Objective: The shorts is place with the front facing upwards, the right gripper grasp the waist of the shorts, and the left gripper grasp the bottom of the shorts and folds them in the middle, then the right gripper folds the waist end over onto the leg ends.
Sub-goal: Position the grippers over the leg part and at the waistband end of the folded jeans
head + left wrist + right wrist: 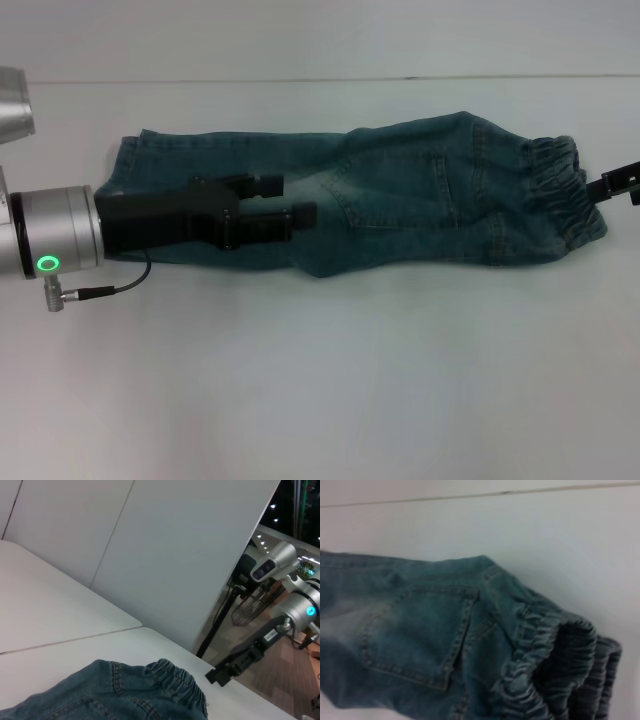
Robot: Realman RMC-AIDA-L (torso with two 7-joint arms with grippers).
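Note:
The fingers are still above the outer edge (pixel 583 172) of the gathered waistband (pixel 558 182), so it is too early to close. My right gripper should lower about 5 cm first, then close on the waistband.
The blue denim jeans (pixel 420 200) lie folded lengthwise into a long strip on the white table (pixel 320 380). The leg ends are on the left and the elastic waist (pixel 555 190) is on the right. My left gripper (pixel 290 200) is over the leg half, open, its two black fingers apart with denim showing between them. My right gripper (pixel 618 182) shows only as a black tip at the right edge, just beside the waist. The left wrist view shows the waist (pixel 172 677) with the right gripper (pixel 225 672) just off it. The right wrist view shows a back pocket (pixel 420 630) and the gathered waist (pixel 545 650).
A seam between two tabletops (pixel 320 80) runs straight behind the jeans. White wall panels (pixel 165 555) stand behind the table. The right arm's silver links (pixel 300 607) reach in from past the table's end.

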